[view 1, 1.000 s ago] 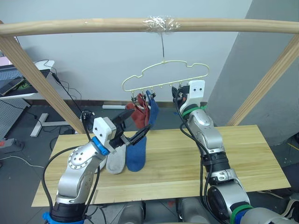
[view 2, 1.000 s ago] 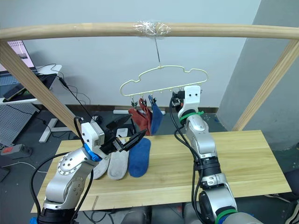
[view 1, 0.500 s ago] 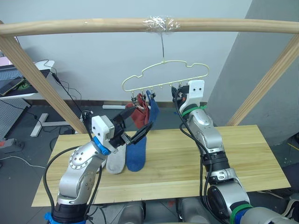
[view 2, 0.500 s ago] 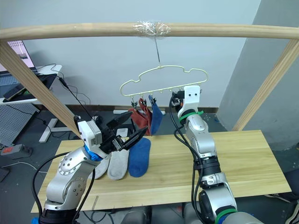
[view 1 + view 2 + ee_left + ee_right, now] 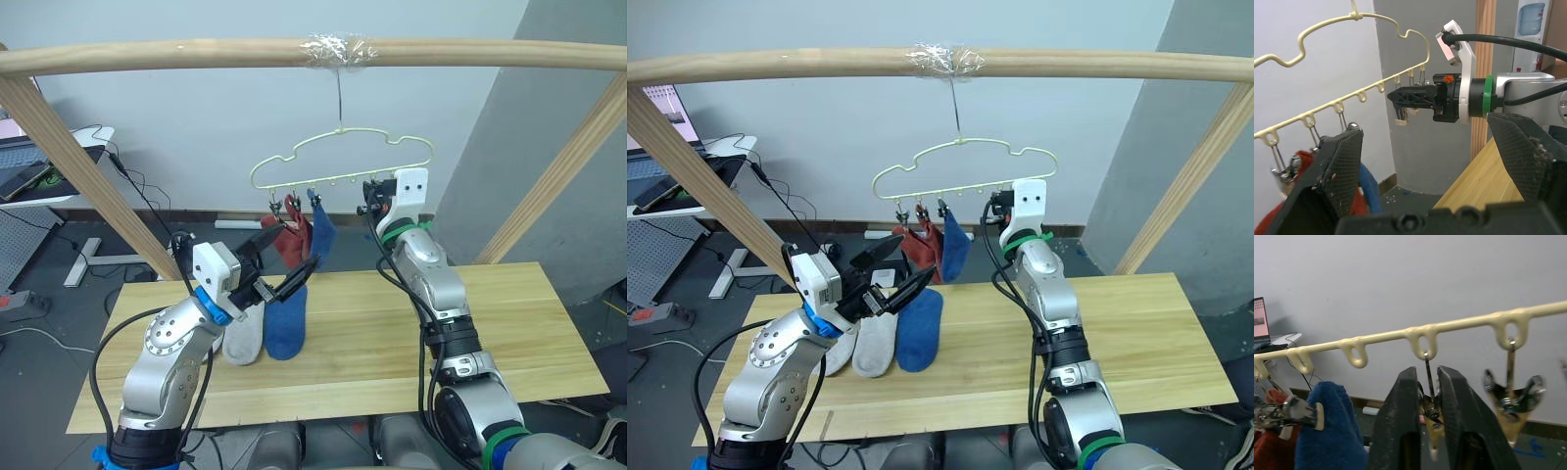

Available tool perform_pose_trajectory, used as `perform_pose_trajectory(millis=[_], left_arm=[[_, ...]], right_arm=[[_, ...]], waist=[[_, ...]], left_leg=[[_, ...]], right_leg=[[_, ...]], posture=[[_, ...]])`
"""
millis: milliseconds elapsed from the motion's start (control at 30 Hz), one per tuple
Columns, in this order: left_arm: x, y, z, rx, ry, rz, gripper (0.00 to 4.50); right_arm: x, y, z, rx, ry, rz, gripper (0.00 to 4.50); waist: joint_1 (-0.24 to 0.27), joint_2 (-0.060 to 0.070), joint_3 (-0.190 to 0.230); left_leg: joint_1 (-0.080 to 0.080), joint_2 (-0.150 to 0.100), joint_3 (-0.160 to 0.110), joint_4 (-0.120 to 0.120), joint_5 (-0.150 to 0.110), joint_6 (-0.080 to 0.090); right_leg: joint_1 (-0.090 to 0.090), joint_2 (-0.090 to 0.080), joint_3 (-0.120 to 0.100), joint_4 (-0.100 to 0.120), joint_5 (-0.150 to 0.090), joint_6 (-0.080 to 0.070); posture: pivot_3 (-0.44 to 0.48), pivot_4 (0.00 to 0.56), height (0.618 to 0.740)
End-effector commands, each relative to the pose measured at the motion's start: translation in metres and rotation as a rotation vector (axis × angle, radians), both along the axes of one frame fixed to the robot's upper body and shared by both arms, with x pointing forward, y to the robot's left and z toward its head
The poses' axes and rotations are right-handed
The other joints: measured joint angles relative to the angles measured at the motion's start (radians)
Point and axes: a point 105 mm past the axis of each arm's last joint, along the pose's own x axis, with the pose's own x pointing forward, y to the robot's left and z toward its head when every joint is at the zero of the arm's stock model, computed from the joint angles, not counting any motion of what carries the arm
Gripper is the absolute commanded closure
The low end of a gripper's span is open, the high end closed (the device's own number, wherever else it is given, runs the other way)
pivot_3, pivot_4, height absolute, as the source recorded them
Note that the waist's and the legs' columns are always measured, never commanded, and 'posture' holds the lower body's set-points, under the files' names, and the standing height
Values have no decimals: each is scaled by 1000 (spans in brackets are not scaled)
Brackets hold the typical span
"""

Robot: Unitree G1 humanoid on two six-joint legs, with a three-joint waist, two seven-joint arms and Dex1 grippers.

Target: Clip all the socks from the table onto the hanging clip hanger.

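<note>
Next, my left gripper takes the blue sock on the tabletop by its cuff [image 5: 295, 293], so that the sock hangs from the clip on the hanger.
The pale yellow-green clip hanger [image 5: 343, 157] hangs by its hook from the top pole. A rust red sock [image 5: 290, 241] and a blue sock [image 5: 321, 227] hang from clips at its left end. On the table [image 5: 509, 313] a light grey sock [image 5: 245, 335] lies beside a blue sock [image 5: 284, 328]. My left gripper [image 5: 286, 257] is open and empty, raised over those socks and just below the hanging ones. My right gripper [image 5: 1427, 373] is shut on a small metal clip [image 5: 1429, 412] near the bar's right end, with an empty clip [image 5: 1511, 404] beside it.
The round wooden pole frame [image 5: 196, 51] spans the top, and its slanted legs [image 5: 73, 162] come down at both sides of the table. A desk with a laptop [image 5: 24, 171] and floor cables stand behind on the left.
The hanger has swung slightly to the left with the socks on it. My left gripper rose a little, then held still. My right gripper stays on the clip.
</note>
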Motion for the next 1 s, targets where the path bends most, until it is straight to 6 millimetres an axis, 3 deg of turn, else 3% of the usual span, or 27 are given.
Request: perform_pose_trajectory(millis=[33,100,200,400,500,733,867,1000], left_arm=[[-2,-1,9,4,-35,2,0],[0,0,1,30,-3,21,0],[5,5,-29,142,116,58,0],[21,34,-115,395,371,259,0],[30,36,-144,461,441,296,0],[50,9,-177,490,508,238,0],[52,13,-200,536,620,250,0],[52,21,-206,550,650,267,0]], right_arm=[[2,-4,17,26,-50,-6,4469],[2,-5,18,30,-49,-7,4469],[2,-7,17,25,-36,-11,4469],[-2,-17,19,-25,-26,1,4469],[-5,-22,20,-39,-22,3,4469],[-13,-29,19,-41,4,-23,4469],[-17,-27,20,-40,8,-24,4469],[-19,-29,22,-38,8,-34,4469]], waist=[[0,0,0],[0,0,0],[-1,0,0],[-1,0,0],[1,0,0],[-2,0,0],[-17,0,0],[-28,0,0]], left_leg=[[0,0,0,0,0,0],[0,0,0,0,0,0],[0,0,0,0,0,0],[1,0,0,0,0,0],[1,0,-1,0,0,0],[0,0,0,1,0,0],[0,0,0,1,0,0],[1,0,-1,1,0,0]], right_leg=[[0,0,0,0,0,0],[0,0,0,0,0,0],[0,0,0,0,0,0],[0,0,0,1,0,0],[0,1,0,1,-2,4],[0,0,0,0,-1,3],[0,0,0,0,-1,4],[1,0,0,1,-2,5]], posture=[[-29,127,740],[-29,127,740],[-29,127,740],[-56,132,740],[-82,138,740],[-121,147,740],[-141,153,740],[-151,155,740]])
